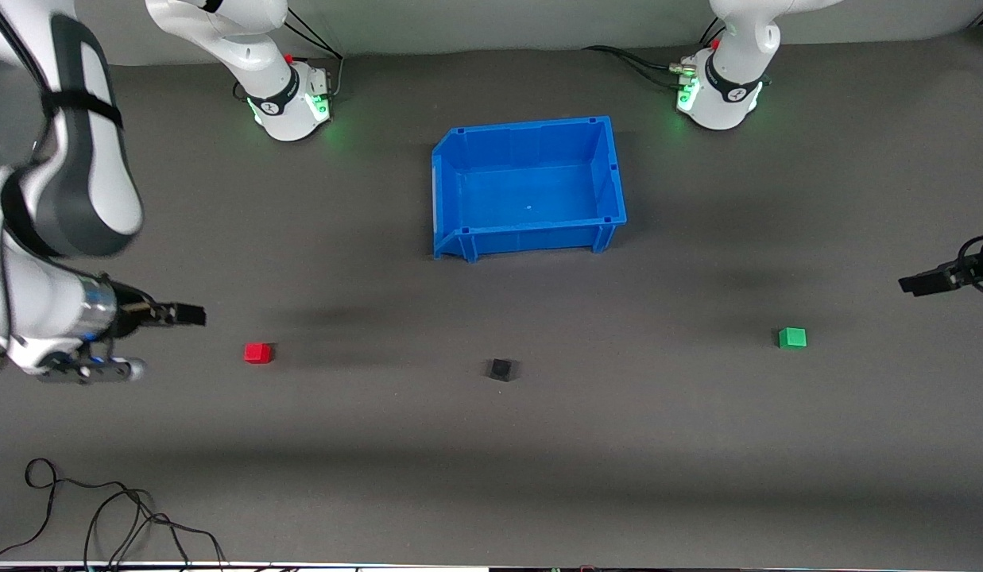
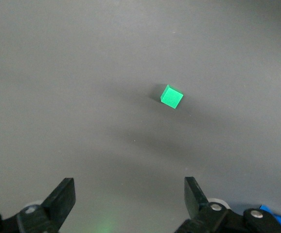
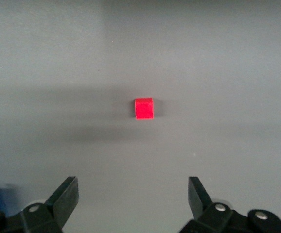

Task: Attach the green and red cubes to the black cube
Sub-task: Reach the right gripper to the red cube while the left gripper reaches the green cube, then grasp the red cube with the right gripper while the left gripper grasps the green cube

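The red cube (image 1: 258, 353) needs to be attached to the black cube (image 1: 501, 369), so my right gripper should grab the red cube by its two opposite sides next.
The red cube (image 1: 258, 353) lies on the dark grey mat toward the right arm's end; it also shows in the right wrist view (image 3: 144, 108). The green cube (image 1: 792, 338) lies toward the left arm's end and shows in the left wrist view (image 2: 171, 96). The black cube (image 1: 501, 369) sits between them, a little nearer the front camera. My right gripper (image 1: 191, 315) hangs open and empty above the mat beside the red cube; its jaws (image 3: 132, 194) stand wide. My left gripper (image 1: 914, 284) hangs open and empty above the mat near the green cube, jaws (image 2: 130, 194) wide.
An empty blue bin (image 1: 529, 236) stands at mid-table, farther from the front camera than the cubes. Loose black cables (image 1: 102, 516) lie at the near edge toward the right arm's end. The arm bases (image 1: 292, 103) (image 1: 717, 95) stand along the top.
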You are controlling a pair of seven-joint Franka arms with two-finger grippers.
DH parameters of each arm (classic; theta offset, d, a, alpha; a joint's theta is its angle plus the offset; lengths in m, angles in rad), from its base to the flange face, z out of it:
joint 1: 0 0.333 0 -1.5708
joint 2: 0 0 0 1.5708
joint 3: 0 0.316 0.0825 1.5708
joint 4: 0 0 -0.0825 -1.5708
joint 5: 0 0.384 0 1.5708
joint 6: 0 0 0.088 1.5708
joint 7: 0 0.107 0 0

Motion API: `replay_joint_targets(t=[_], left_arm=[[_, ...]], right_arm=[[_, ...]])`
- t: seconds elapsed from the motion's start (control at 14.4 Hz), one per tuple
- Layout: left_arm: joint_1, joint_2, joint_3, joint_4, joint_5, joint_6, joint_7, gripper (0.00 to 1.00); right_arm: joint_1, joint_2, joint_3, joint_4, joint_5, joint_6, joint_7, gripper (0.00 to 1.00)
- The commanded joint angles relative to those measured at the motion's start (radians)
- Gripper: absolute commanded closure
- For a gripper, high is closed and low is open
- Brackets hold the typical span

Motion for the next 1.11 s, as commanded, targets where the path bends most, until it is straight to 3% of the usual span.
replay_joint_targets(t=[0.0,0.21,0.35,0.69,0.83,1.04], left_arm=[[-0.011,0.044,-0.002,0.005,0.009,0.004,-0.151,0.0],[-0.016,0.106,-0.004,-0.014,0.035,0.096,-0.346,0.0],[-0.014,0.106,-0.004,-0.089,0.031,0.21,-0.563,0.0],[-0.032,0.159,-0.008,-0.276,0.018,0.552,-0.978,0.02],[-0.04,0.192,-0.01,-0.319,0.012,0.643,-1.026,0.05],[-0.04,0.221,-0.01,-0.322,-0.037,0.648,-1.035,0.09]], right_arm=[[0.001,0.102,-0.003,0.022,0.015,0.076,0.008,0.0],[-0.001,0.154,-0.005,-0.065,0.015,0.256,0.01,0.0],[-0.005,0.188,-0.005,-0.114,0.015,0.356,0.011,0.0],[-0.005,0.261,-0.005,-0.143,0.015,0.446,0.022,0.0],[-0.007,0.286,-0.006,-0.151,0.015,0.449,0.02,0.0],[-0.007,0.294,-0.006,-0.169,0.015,0.482,0.022,0.0]])
